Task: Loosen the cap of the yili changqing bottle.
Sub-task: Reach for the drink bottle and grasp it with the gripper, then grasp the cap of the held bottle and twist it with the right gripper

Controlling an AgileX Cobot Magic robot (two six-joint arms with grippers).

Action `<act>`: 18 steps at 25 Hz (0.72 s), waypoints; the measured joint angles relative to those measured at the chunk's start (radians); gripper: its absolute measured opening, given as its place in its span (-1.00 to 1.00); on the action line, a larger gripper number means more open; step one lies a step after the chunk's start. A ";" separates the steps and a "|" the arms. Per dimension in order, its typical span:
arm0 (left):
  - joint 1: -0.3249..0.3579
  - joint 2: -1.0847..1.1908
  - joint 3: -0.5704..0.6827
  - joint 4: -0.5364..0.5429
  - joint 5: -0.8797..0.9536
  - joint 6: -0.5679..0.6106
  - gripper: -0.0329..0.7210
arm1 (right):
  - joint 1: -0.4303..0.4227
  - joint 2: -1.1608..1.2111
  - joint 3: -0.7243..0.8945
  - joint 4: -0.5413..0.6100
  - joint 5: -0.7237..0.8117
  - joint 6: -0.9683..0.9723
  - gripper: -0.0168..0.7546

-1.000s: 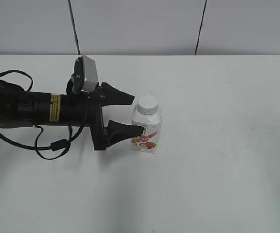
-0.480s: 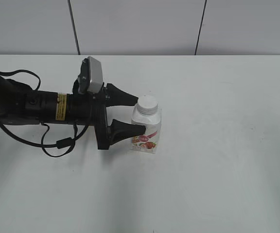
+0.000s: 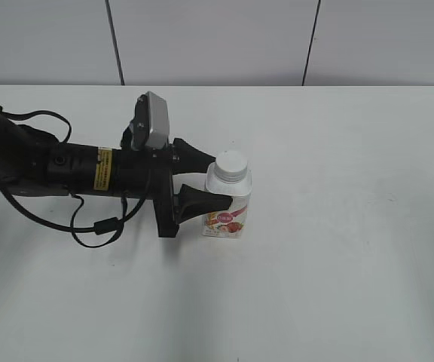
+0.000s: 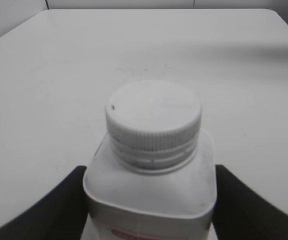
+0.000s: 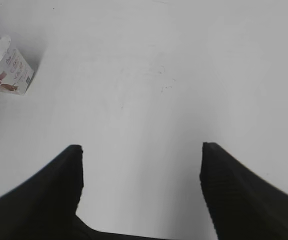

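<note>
My left gripper holds the yili changqing bottle steady on the table by its body (image 3: 224, 220) (image 4: 150, 202) next, since the cap stays free to be loosened.
The yili changqing bottle (image 3: 227, 205) stands upright on the white table, white with a red-pink fruit label. Its white cap (image 3: 230, 164) sits on the neck. My left gripper (image 3: 223, 181) reaches in from the left, closed on the bottle's body, with one black finger on each side. In the left wrist view the cap (image 4: 154, 112) and bottle shoulder (image 4: 151, 192) fill the middle, and the fingers of the left gripper (image 4: 149, 172) lie close along both sides. My right gripper (image 5: 141, 150) is open and empty over bare table; the bottle (image 5: 6, 67) shows far off at its top left.
A black cable (image 3: 96, 222) loops from the left arm onto the white table (image 3: 337, 249). A grey panelled wall (image 3: 217, 41) runs behind the table's back edge. The right arm is out of the exterior view.
My left gripper has moved to the right, so its fingers now reach along both sides of the bottle. The bottle has shifted slightly right.
</note>
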 joint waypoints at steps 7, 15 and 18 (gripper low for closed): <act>0.000 0.000 0.000 -0.002 0.001 0.000 0.26 | 0.000 0.131 -0.058 0.044 0.023 0.000 0.53; 0.000 0.000 0.000 -0.002 0.001 0.000 0.26 | 0.000 0.456 -0.201 0.052 0.099 0.044 0.53; 0.000 0.000 0.000 -0.002 0.001 0.000 0.26 | 0.000 0.559 -0.246 0.052 0.113 0.048 0.53</act>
